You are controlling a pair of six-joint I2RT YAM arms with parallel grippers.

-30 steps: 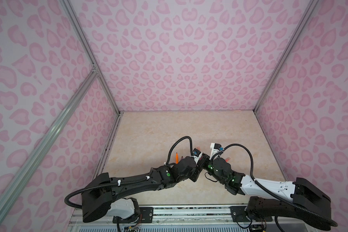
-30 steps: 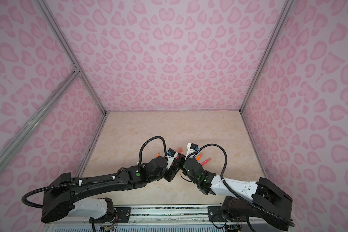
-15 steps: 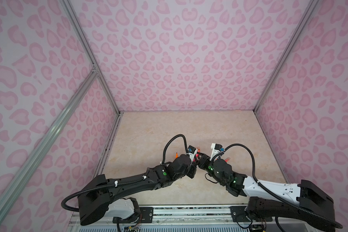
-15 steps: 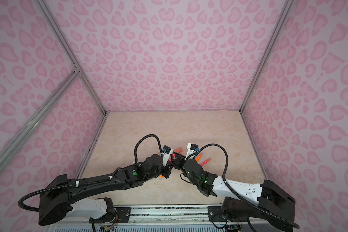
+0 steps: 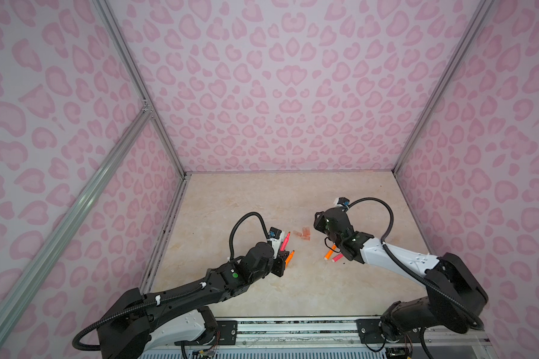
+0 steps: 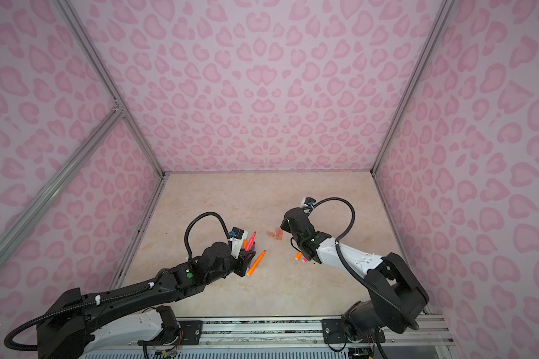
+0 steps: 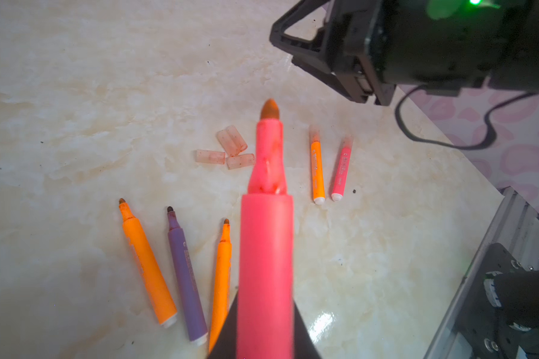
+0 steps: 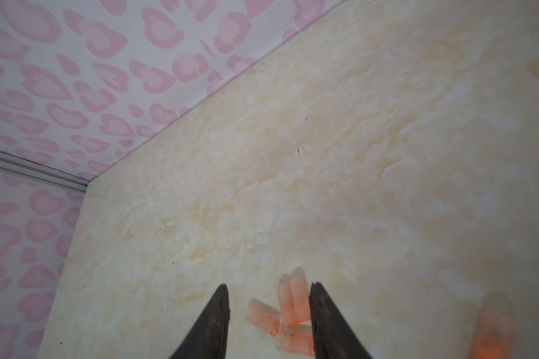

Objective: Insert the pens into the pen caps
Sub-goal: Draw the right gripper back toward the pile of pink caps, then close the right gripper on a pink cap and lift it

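My right gripper is to grab a translucent pen cap across its sides next, so that the cap's open end stays free to insert the pink-red pen.
My left gripper (image 5: pixel 282 258) (image 6: pixel 246 257) (image 7: pixel 265 314) is shut on a pink-red pen (image 7: pixel 266 248), uncapped, with its dark tip pointing away above the table. Beneath it two orange pens (image 7: pixel 147 264) and a purple pen (image 7: pixel 187 279) lie uncapped. Several translucent pen caps (image 5: pixel 304 234) (image 6: pixel 276 234) (image 7: pixel 231 149) (image 8: pixel 293 304) lie bunched mid-table. My right gripper (image 5: pixel 316 223) (image 6: pixel 283 225) (image 8: pixel 269 286) hangs open just above them, holding nothing. A capped orange pen (image 7: pixel 317 171) and a capped pink-red pen (image 7: pixel 341 172) lie beside the right arm.
The marble-look table (image 5: pixel 262 199) is walled on three sides by pink-patterned panels (image 5: pixel 287 93). A metal rail (image 5: pixel 293 324) runs along the front edge. In both top views one orange pen (image 5: pixel 290 257) (image 6: pixel 256 263) shows by the left gripper.
The two grippers were together at mid-table; they have parted. The left has drawn back leftward, shut on the pink-red pen. The right has opened and swung over the caps.
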